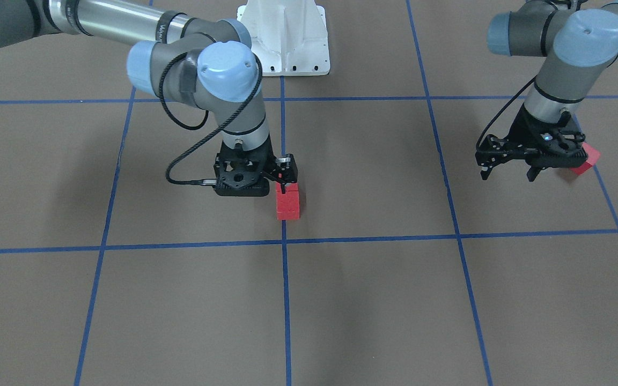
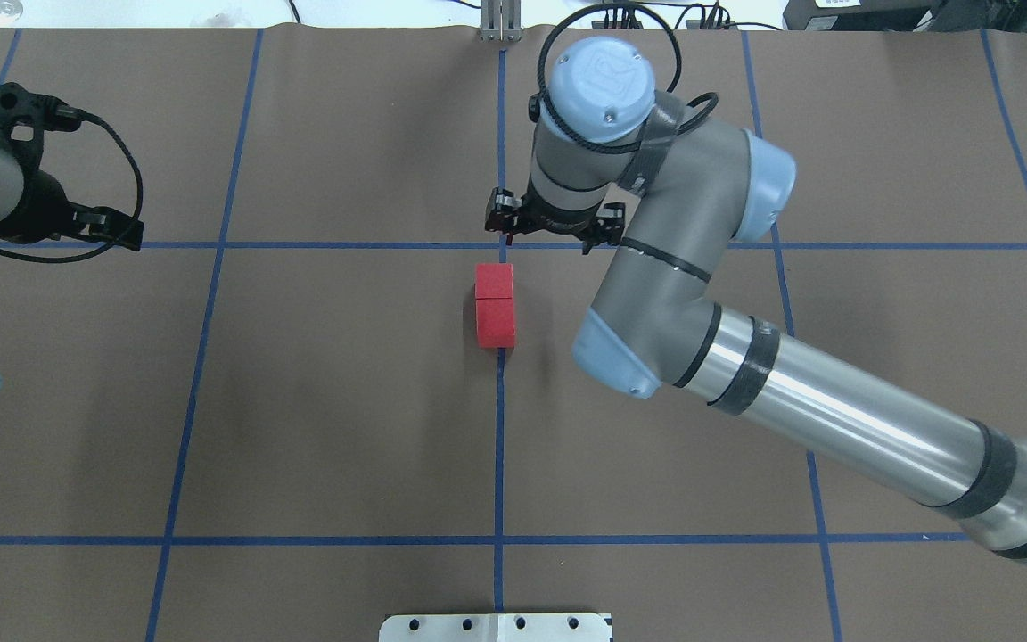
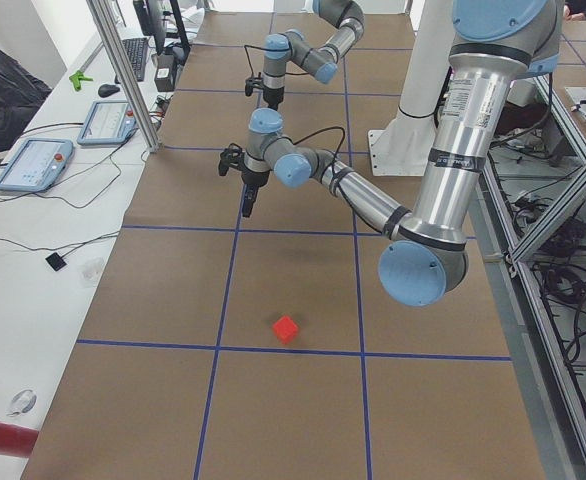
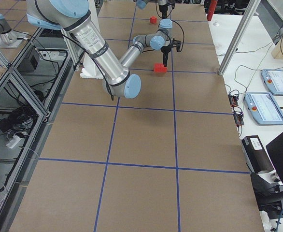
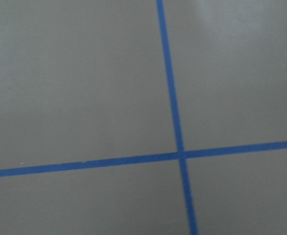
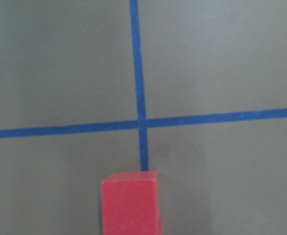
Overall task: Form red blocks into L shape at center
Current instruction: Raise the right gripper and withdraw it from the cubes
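The robot's left gripper will next grab the lone red block by its opposite sides, to complete the L at the center.
Two red blocks lie touching end to end on the middle blue line at the center. They show as one red bar in the front view and at the bottom of the right wrist view. My right gripper hovers just beyond their far end, open and empty. The third red block lies alone far to my left and is hidden in the overhead view. My left gripper is raised above the floor, open and empty, apart from that block.
The white robot base stands at the near middle edge. A side bench with tablets and metal posts runs along the far side. The left wrist view shows only a tape crossing.
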{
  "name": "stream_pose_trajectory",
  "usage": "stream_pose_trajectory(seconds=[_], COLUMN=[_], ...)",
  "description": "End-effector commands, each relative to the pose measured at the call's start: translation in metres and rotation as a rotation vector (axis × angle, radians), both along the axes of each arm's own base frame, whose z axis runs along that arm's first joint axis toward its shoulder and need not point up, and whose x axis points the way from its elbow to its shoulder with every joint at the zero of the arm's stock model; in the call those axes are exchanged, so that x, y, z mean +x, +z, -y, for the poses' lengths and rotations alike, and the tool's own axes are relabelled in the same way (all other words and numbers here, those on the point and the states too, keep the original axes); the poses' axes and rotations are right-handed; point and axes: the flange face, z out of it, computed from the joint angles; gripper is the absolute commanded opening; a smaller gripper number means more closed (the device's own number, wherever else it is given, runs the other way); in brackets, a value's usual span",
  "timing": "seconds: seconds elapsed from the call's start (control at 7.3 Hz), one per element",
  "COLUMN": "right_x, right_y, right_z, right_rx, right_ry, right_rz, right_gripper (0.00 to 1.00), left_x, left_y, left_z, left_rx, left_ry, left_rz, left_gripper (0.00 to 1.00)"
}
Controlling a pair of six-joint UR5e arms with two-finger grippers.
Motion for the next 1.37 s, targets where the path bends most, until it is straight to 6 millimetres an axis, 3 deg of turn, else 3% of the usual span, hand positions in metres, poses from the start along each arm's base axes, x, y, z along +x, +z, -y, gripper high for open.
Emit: stream_pose_trajectory(seconds=[0.0,0.27,0.41,0.82,1.1,1.23], right_x=[0.099,0.151,0.162,0.165,0.163,0.163], right_y=[0.059,0.114,0.121,0.13,0.131,0.131], right_z=[0.038,0.058,0.06,0.056,0.056,0.056], right_rx=[0.078,0.111,0.119,0.113,0.111,0.111], right_ry=[-0.052,-0.103,-0.11,-0.109,-0.108,-0.108], right_rz=[-0.051,-0.094,-0.099,-0.105,-0.109,-0.109], right_gripper=[0.99,0.99,0.99,0.99,0.99,0.99], left_x=[-0.058,-0.089,-0.107,-0.13,-0.154,-0.165], left_y=[0.062,0.121,0.139,0.181,0.207,0.219], left_z=[-0.037,-0.079,-0.094,-0.093,-0.093,-0.103], left_rx=[0.016,-0.002,0.031,0.104,-0.028,-0.131], left_ry=[0.063,0.057,0.069,0.183,0.036,-0.071], left_rz=[-0.009,0.008,0.011,0.066,0.044,0.027], left_gripper=[1.0,1.0,1.0,1.0,1.0,1.0])
